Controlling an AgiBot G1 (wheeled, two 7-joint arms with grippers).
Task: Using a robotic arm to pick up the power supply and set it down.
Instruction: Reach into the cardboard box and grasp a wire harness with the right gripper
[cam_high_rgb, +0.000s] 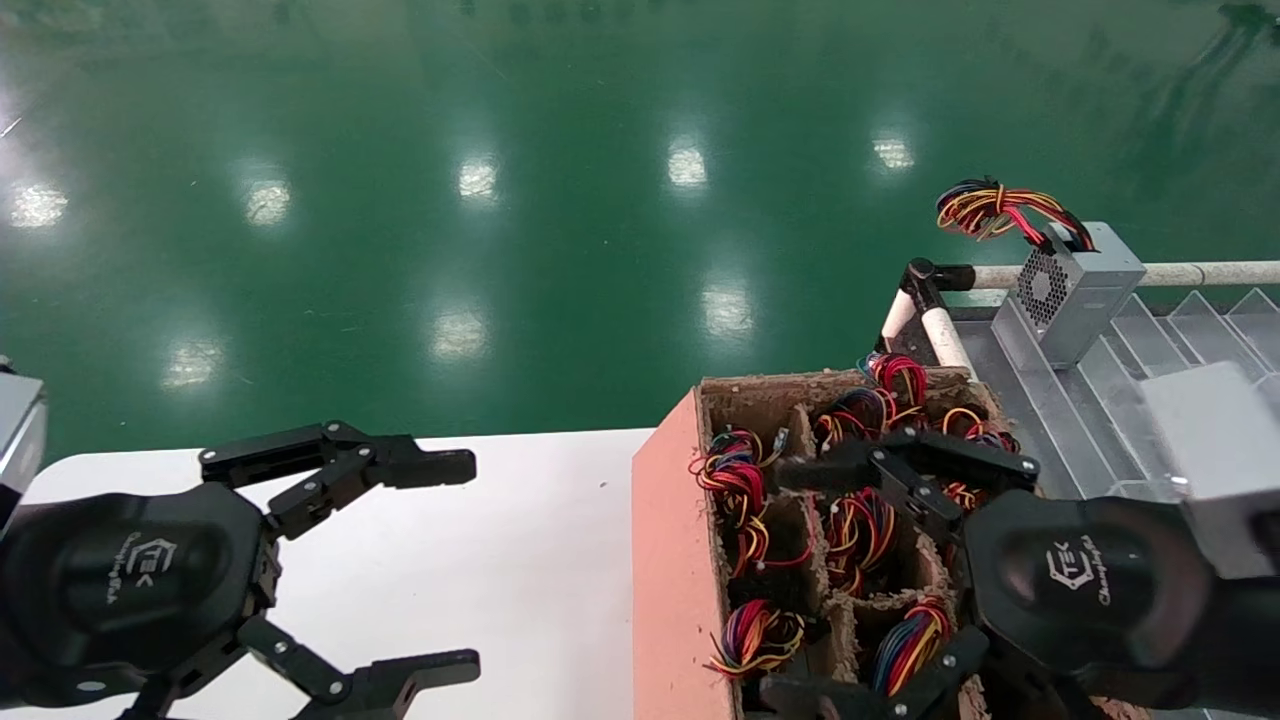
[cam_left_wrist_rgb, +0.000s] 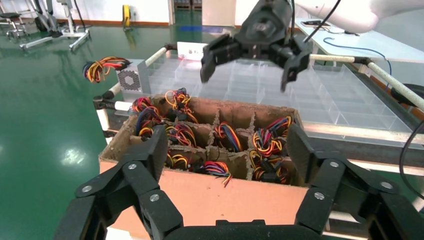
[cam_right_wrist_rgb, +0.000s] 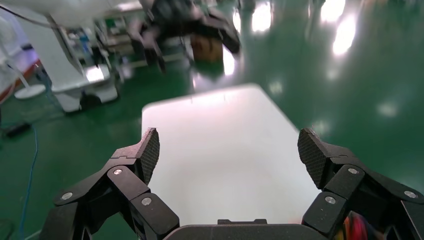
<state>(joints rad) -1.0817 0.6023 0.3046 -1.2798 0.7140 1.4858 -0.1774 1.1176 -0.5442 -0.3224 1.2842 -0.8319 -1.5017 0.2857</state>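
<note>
My right gripper picks up the power supply by its coloured wire bundle next, to put it down on the clear divided rack (cam_high_rgb: 1110, 390).
The power supply is one of several units sunk in the compartments of a cardboard box (cam_high_rgb: 680, 560) (cam_left_wrist_rgb: 215, 200). Only their coloured wire bundles (cam_high_rgb: 860, 530) (cam_left_wrist_rgb: 227, 135) show, and I cannot tell which unit it is. My right gripper (cam_high_rgb: 795, 580) (cam_right_wrist_rgb: 230, 150) hovers open over the box's middle compartments, holding nothing; it also shows in the left wrist view (cam_left_wrist_rgb: 250, 55). My left gripper (cam_high_rgb: 455, 565) (cam_left_wrist_rgb: 226, 150) stands open and empty over the white table (cam_high_rgb: 540, 520), facing the box's side.
A grey box with a fan grille (cam_high_rgb: 1075, 290) (cam_left_wrist_rgb: 131, 77) stands on a clear divided rack (cam_high_rgb: 1100, 400) (cam_left_wrist_rgb: 320, 100) behind the cardboard box; its wire loop (cam_high_rgb: 1000, 210) has dark blue strands. White pipes (cam_high_rgb: 1200, 272) frame the rack. Green floor lies beyond.
</note>
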